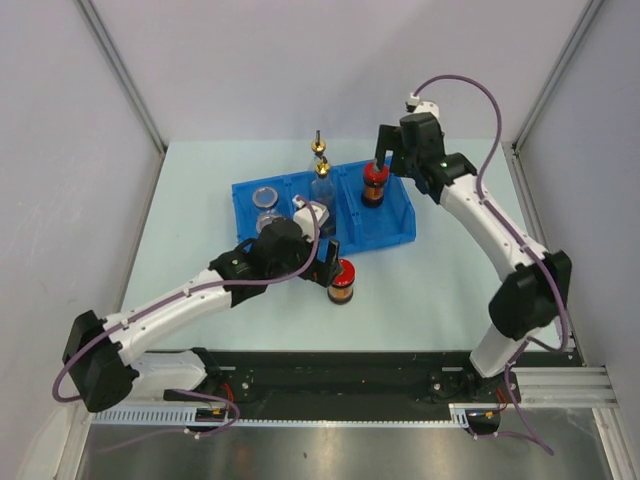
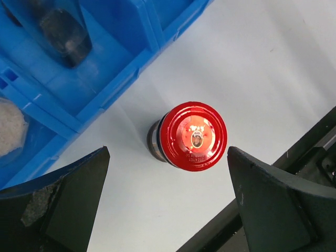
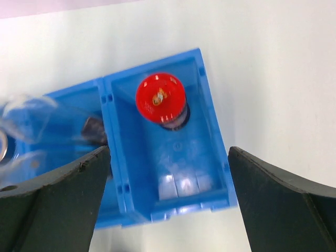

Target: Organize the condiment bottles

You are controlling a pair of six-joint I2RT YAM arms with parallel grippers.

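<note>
The dark jar needs to go in the tray section with its red-lidded twin [image 1: 374,184], so the left gripper will grab the jar by its round lid [image 1: 344,271] next.
One red-lidded dark jar [image 1: 342,280] stands on the table just in front of the blue tray [image 1: 395,235]. My left gripper [image 1: 325,262] hovers open over it; in the left wrist view the jar [image 2: 192,136] sits just ahead of the wide-apart fingers [image 2: 68,205], untouched. A second red-lidded jar [image 1: 374,185] stands in the tray's right compartment. My right gripper [image 1: 385,150] is open above it, and the jar [image 3: 160,98] is clear of the fingers [image 3: 283,199]. Two tall clear bottles with gold spouts [image 1: 323,185] [image 1: 317,150] stand at the middle compartment. A short clear jar [image 1: 265,196] is in the left compartment.
The tray [image 2: 121,68] lies at mid-table, angled, its front rim close to the left wrist. A tan-filled jar [image 2: 10,128] shows at the left edge of the left wrist view. The black base rail [image 1: 330,385] runs along the near edge. Grey walls enclose the table.
</note>
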